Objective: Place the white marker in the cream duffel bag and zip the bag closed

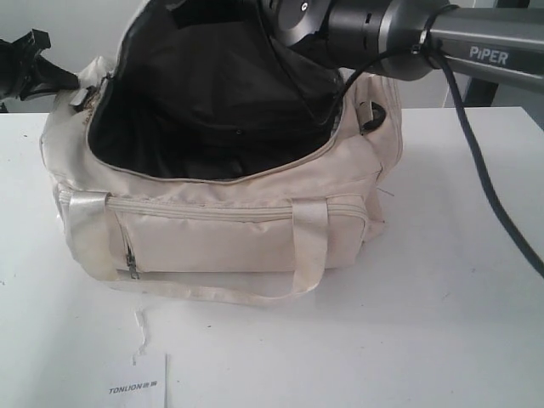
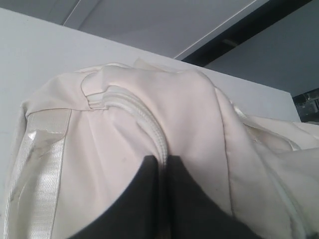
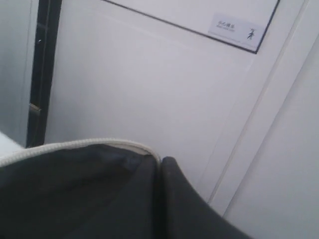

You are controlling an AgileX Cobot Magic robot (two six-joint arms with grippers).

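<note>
The flap's pale edge is far above the bag's near rim [image 1: 240, 179], so the robot's right gripper needs to lower the flap before letting go of it.
The cream duffel bag [image 1: 229, 229] stands in the middle of the white table with its top wide open, showing dark lining [image 1: 204, 102]. The white marker is out of view. My left gripper [image 2: 163, 158] is shut on the bag's zipper seam [image 2: 134, 112] at the bag's left end; in the exterior view it shows as a black shape [image 1: 72, 83] beside that end. My right gripper [image 3: 160, 160] is shut on the pale zipper edge [image 3: 75, 144] of the far rim, holding that flap up. The right arm [image 1: 382, 34] comes in from the upper right.
A white TONLION card [image 1: 140, 389] lies at the table's front edge. A loose webbing handle [image 1: 255, 293] trails in front of the bag. The right arm's black cable [image 1: 493, 204] hangs over the table's right side. A wall stands behind the bag.
</note>
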